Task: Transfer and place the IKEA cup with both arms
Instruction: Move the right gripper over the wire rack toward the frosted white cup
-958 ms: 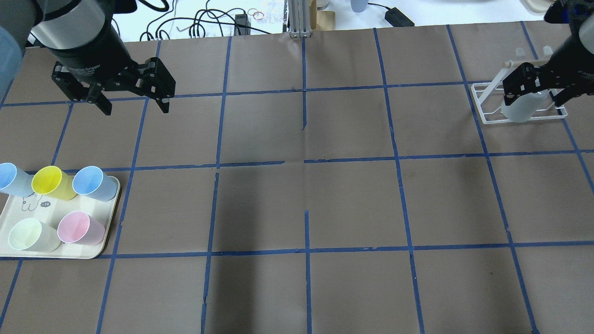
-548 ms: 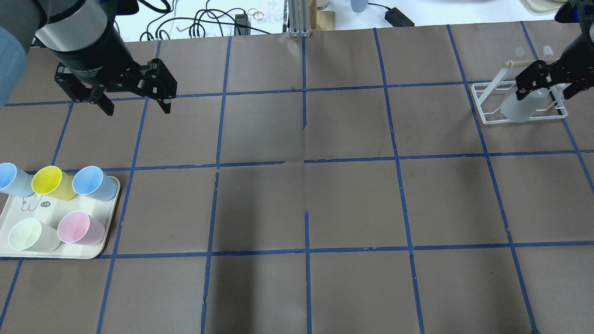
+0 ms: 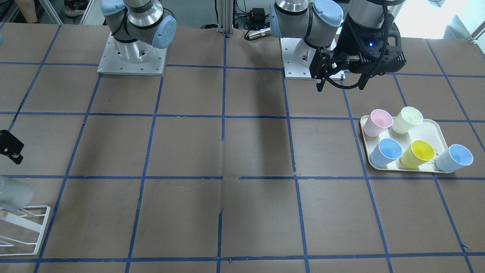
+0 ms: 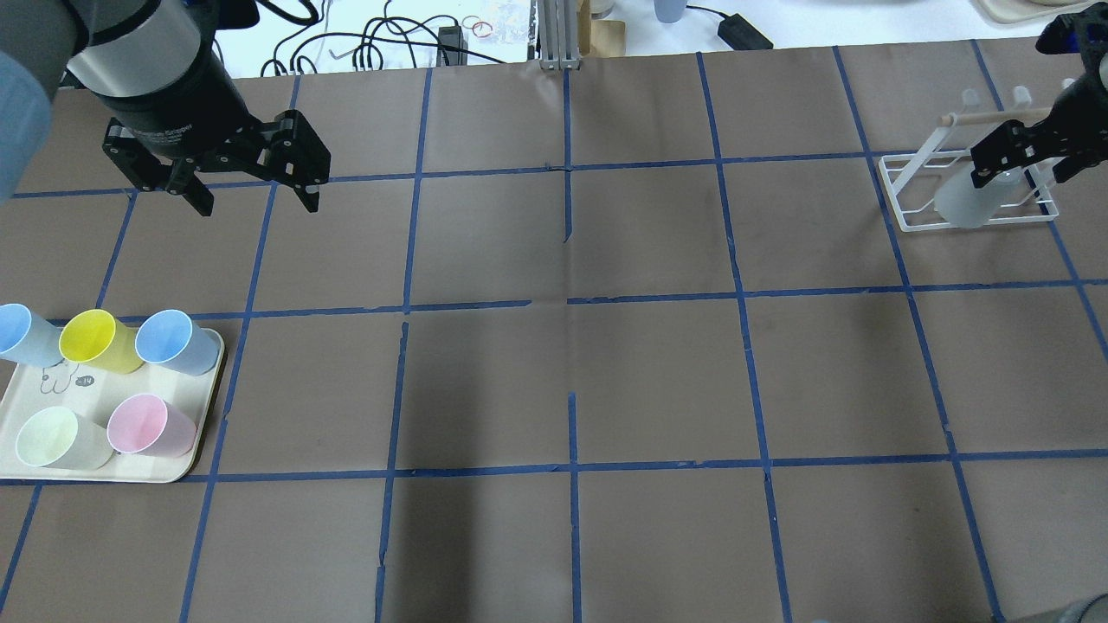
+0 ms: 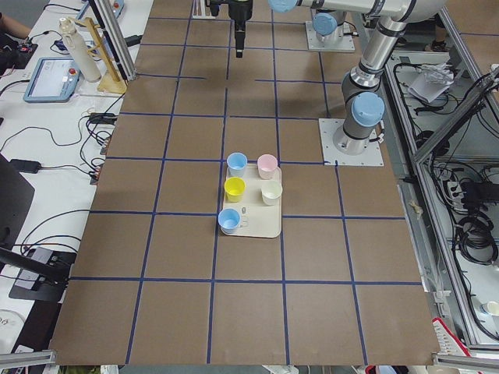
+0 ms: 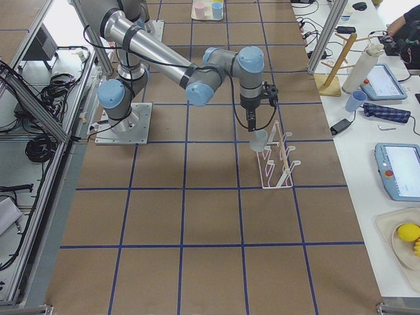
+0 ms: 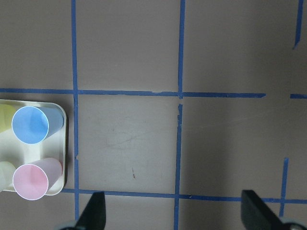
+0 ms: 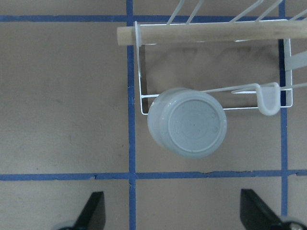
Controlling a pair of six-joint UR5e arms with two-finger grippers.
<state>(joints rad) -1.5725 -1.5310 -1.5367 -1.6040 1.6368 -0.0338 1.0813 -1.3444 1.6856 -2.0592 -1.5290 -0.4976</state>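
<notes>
I will grab the cup by its closed base end (image 8: pixel 196 125) with my right gripper, so the IKEA cup's open rim stays free for my left gripper.
The pale grey IKEA cup (image 4: pixel 963 205) stands upside down over a prong of the white wire rack (image 4: pixel 905 212) at the table's far right. In the right wrist view its base (image 8: pixel 188 122) faces the camera. My right gripper (image 4: pixel 1021 169) is open and empty, straight above the cup and clear of it, with its fingertips (image 8: pixel 93 211) wide apart. The cup (image 6: pixel 259 139) hangs just below the gripper in the exterior right view. My left gripper (image 4: pixel 257 203) is open and empty, high over the table's far left.
A cream tray (image 4: pixel 195 459) at the left holds a yellow cup (image 4: pixel 95 340), a pink cup (image 4: pixel 147 424), a pale cream cup (image 4: pixel 52 437) and two blue cups (image 4: pixel 173 340). The rack has a wooden rail (image 8: pixel 201 33).
My right gripper has moved down and sideways above the cup, which stays on the rack. My left gripper has hardly moved.
</notes>
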